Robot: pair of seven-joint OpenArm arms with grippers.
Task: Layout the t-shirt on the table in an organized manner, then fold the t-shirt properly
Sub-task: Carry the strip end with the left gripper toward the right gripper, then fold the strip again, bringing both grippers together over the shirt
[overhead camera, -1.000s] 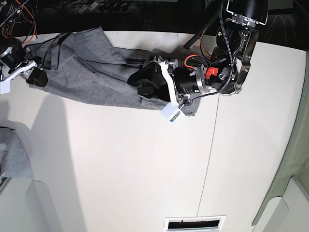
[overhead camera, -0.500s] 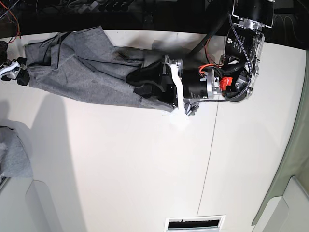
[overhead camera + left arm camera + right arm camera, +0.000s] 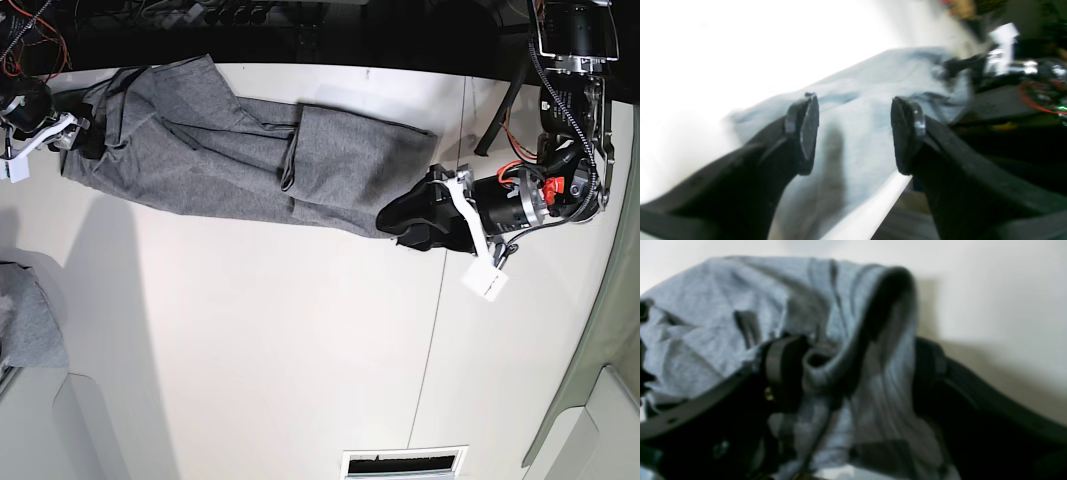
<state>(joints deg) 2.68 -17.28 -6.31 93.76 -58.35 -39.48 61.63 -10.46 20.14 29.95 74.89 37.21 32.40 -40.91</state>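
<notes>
My left fingers hover above the flat grey shirt in the left wrist view and would miss it now, so my left gripper should lower before closing.
The heather-grey t-shirt [image 3: 220, 160] lies stretched in a long band along the far side of the white table [image 3: 280, 350]. My left gripper [image 3: 398, 222] is open at the shirt's right end. In the left wrist view its fingers [image 3: 803, 133] stand wide apart with the shirt [image 3: 867, 96] showing between them and nothing held. My right gripper [image 3: 70, 135] is at the shirt's left end. In the right wrist view it [image 3: 853, 380] is open around a bunched fold of the shirt [image 3: 846, 323].
A smaller bunch of grey cloth [image 3: 25, 330] lies at the left edge. A dark seam line [image 3: 436, 300] crosses the table. A pale grey-green panel [image 3: 610, 320] stands at the right. A vent slot [image 3: 405, 462] sits at the near edge. Cables [image 3: 200, 15] run behind.
My left gripper has moved right, from over the shirt's middle to its right end. The shirt's right part now lies uncovered and flatter. My right gripper stays at the left end.
</notes>
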